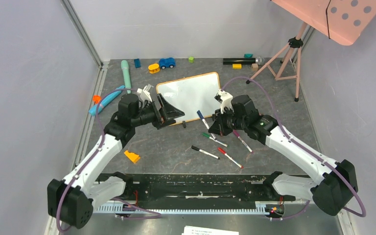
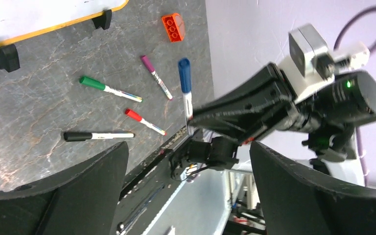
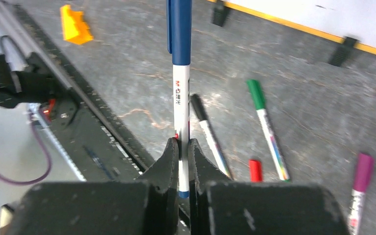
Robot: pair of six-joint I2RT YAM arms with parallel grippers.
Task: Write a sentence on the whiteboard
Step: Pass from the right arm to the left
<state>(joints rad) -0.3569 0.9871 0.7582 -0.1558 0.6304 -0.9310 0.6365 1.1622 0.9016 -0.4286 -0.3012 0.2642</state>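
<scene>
The robot's left gripper is to uncap the blue marker for writing, so next it should grab the marker by its cap while the right gripper holds the marker's white body.
The whiteboard (image 1: pixel 191 93) lies flat at the table's middle back, with an orange-tan frame and black clip feet on its near edge. Its surface looks blank; no sentence shows. My right gripper (image 1: pixel 214 123) is shut on a capped blue marker (image 1: pixel 202 119) near the board's near right edge. In the right wrist view the marker (image 3: pixel 180 73) stands straight up from my gripper (image 3: pixel 180 147), with the board (image 3: pixel 323 14) at the top right. My left gripper (image 1: pixel 174 117) is open and empty at the board's near left corner. In the left wrist view (image 2: pixel 188 171) it faces the blue marker (image 2: pixel 184 78).
Green (image 1: pixel 213 138), black (image 1: pixel 204 152), red (image 1: pixel 230 157) and purple (image 1: pixel 242 141) markers lie in front of the board. An orange brick (image 1: pixel 132 156) lies near left. Small toys (image 1: pixel 167 62) line the back edge. A tripod (image 1: pixel 286 58) holds a pink dotted panel (image 1: pixel 338 14) at back right.
</scene>
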